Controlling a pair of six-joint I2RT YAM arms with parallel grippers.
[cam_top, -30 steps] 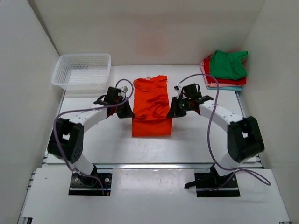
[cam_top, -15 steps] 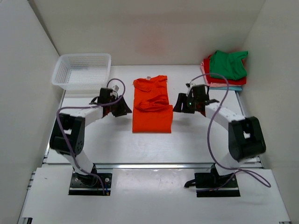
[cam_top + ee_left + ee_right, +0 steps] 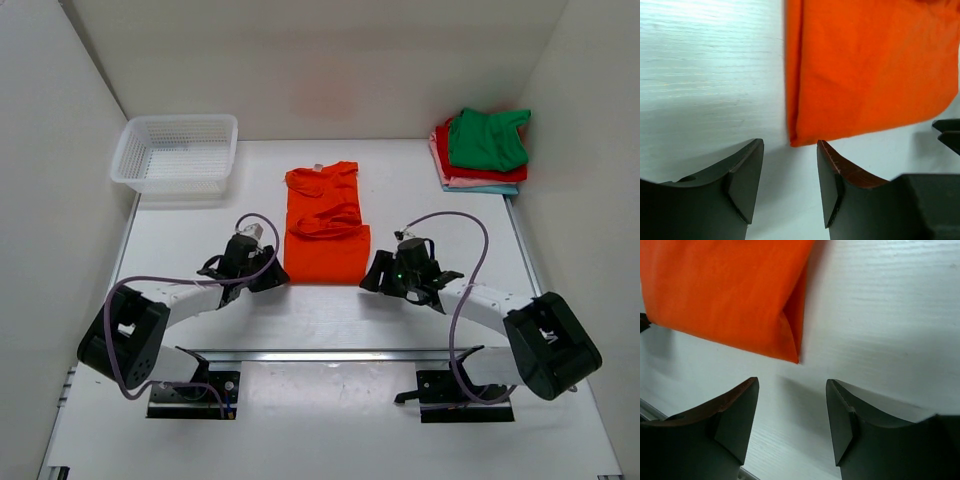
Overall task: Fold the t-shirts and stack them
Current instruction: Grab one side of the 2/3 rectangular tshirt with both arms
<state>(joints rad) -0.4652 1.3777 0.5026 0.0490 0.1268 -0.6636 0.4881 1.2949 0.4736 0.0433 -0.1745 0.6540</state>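
I should next grab the orange t-shirt [image 3: 325, 225] by its near corner [image 3: 290, 280] with my left gripper, opposite my right gripper's corner. Then the t-shirt's hem can be folded toward its collar.
The bright orange t-shirt [image 3: 325, 225] lies on the table as a long narrow strip, sides folded in, collar at the far end. My left gripper [image 3: 277, 281] is open just short of its near left corner [image 3: 800, 135], nothing between the fingers [image 3: 747, 175]. My right gripper [image 3: 371, 279] is open in the same way at the near right corner [image 3: 790, 347]. In both wrist views the cloth lies just beyond the fingertips, apart from them. More folded t-shirts [image 3: 484, 148], green on top of red, pink and light blue, are stacked at the back right.
A white mesh basket [image 3: 176, 150] stands at the back left corner. White walls close the table in on the left, right and far sides. The metal rail of the table's near edge [image 3: 330, 354] runs just behind both wrists.
Both grippers were shut at the orange shirt's sides a second ago; they opened, let the cloth go, and moved back toward me to its near corners.
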